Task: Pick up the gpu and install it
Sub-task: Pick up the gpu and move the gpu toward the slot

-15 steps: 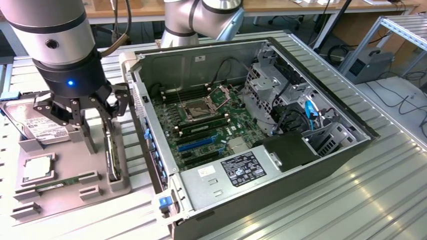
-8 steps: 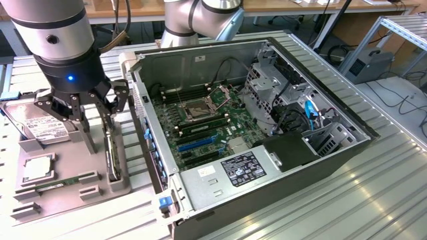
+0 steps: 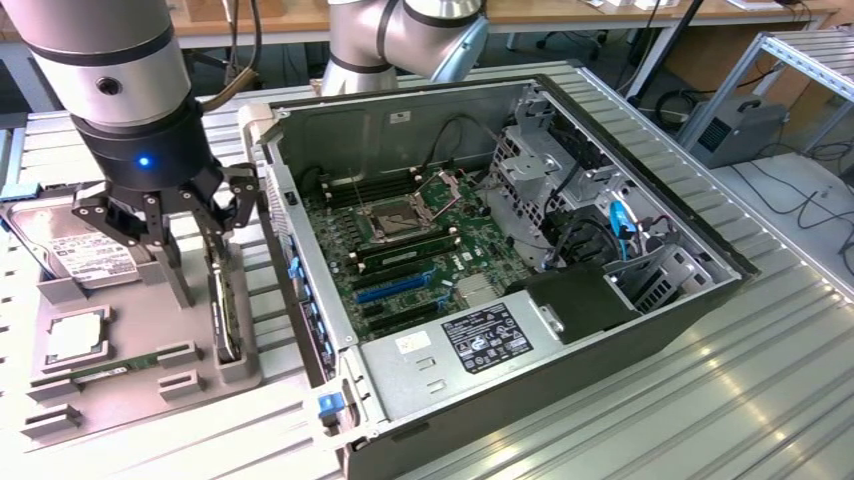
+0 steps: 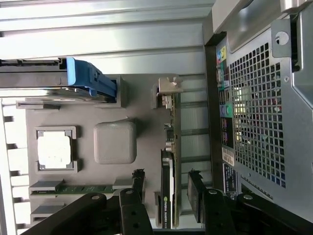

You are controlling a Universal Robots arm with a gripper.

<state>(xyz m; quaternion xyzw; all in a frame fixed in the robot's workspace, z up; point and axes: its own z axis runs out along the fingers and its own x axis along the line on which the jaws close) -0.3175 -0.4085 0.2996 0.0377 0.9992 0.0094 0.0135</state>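
I should bring my gripper down before I close it on the GPU's black cooler: in the wrist view my fingers are still above the cooler over the grey holder tray (image 4: pixel 142 122).
The gpu (image 4: pixel 168 196) stands on edge in a slot of the grey holder tray (image 4: pixel 142 122), its black cooler facing one finger and its pale metal bracket (image 4: pixel 166 90) at the far end. In the exterior view the gpu (image 3: pixel 230 315) is a thin upright card at the tray's edge nearest the computer case. My gripper (image 4: pixel 167 182) is open over it, with one finger (image 4: pixel 138 183) on each side of the card and a gap to both. From outside, the gripper (image 3: pixel 180 225) hangs just above the holder tray (image 3: pixel 80 400).
The tray also holds a hard drive (image 3: pixel 94 255) with a blue caddy (image 4: pixel 88 78), a processor (image 3: pixel 74 335) and a memory stick (image 3: pixel 120 362). The open computer case (image 3: pixel 641 200) lies on the exterior view's right, motherboard (image 3: pixel 414 240) and blue slot (image 3: pixel 394 287) exposed. Its perforated back panel (image 4: pixel 264 112) is close beside the gpu.
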